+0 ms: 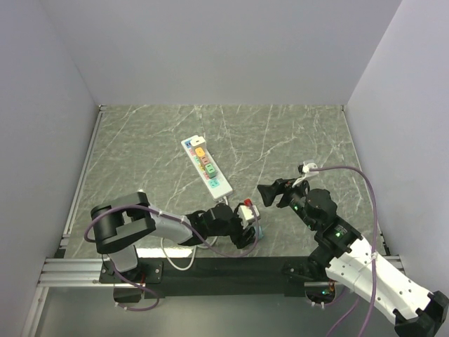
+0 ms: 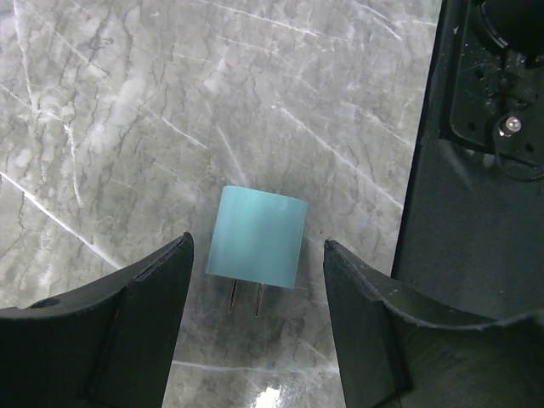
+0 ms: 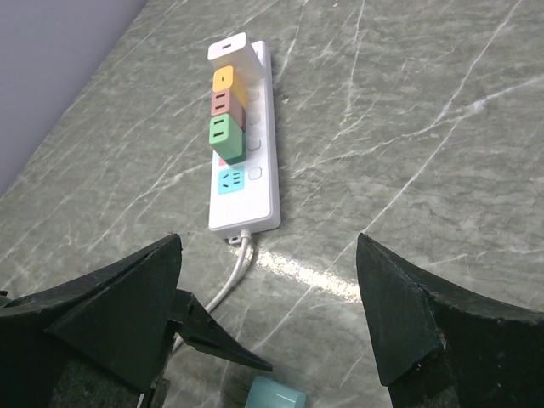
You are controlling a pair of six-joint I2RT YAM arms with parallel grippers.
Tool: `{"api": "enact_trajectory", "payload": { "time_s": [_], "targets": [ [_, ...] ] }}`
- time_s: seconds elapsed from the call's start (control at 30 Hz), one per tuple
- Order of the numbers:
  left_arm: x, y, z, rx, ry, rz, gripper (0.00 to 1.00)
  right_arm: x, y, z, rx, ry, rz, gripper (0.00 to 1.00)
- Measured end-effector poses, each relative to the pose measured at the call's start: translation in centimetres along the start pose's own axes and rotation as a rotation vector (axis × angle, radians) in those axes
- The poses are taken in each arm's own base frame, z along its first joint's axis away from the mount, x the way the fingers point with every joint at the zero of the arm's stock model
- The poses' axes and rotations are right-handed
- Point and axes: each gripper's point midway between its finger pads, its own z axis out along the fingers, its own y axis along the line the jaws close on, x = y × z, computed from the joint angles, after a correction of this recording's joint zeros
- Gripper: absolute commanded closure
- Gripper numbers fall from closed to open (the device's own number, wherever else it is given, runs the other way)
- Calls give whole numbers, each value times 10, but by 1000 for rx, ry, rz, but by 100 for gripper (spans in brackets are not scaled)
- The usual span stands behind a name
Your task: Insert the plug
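Observation:
My left gripper grabs the plug by its sides near its prongs next, so the plug's opposite end stays free for handover to insert it.
The plug [image 2: 257, 236] is a small teal block lying flat on the marble table, its two metal prongs pointing back toward my left wrist. My left gripper [image 2: 257, 255] is open and straddles the plug's prong end, with a gap on each side. From above, the left gripper [image 1: 254, 226] sits low near the table's front edge, the plug [image 1: 261, 229] at its tips. The white power strip [image 1: 205, 166] with coloured sockets lies mid-table, also seen as the power strip [image 3: 242, 144]. My right gripper [image 3: 268, 242] hovers open and empty, with the plug [image 3: 276, 396] below it.
The strip's white cable [image 3: 234, 276] runs from its near end toward the left arm. A black mounting rail [image 1: 231, 267] borders the table's front edge, close beside the plug. White walls enclose the table on three sides.

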Motion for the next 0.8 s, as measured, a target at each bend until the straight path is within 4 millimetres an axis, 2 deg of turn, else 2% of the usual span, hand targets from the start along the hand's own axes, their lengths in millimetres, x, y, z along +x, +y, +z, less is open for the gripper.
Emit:
{"api": "enact_trajectory", "payload": {
  "time_s": [0.23,0.37,0.43,0.47,0.53,0.67,0.8],
  "targets": [
    [6,1,1,-3,15,2,33,2,-1,1,5,9,-4,11],
    [15,2,5,-4,44,-1,34,6,-2,3,11,24,-7,11],
    [19,2,5,-7,55,-1,38,8,-3,5,15,33,-10,11],
    [19,2,5,-7,56,0,45,9,-3,5,16,38,-11,11],
    [20,2,5,-6,57,1,52,12,-4,7,21,49,-13,11],
    [19,3,5,-7,56,7,77,15,-5,11,31,71,-16,11],
    [19,3,6,-10,55,9,88,17,-7,13,44,90,-20,11]
  ]
}}
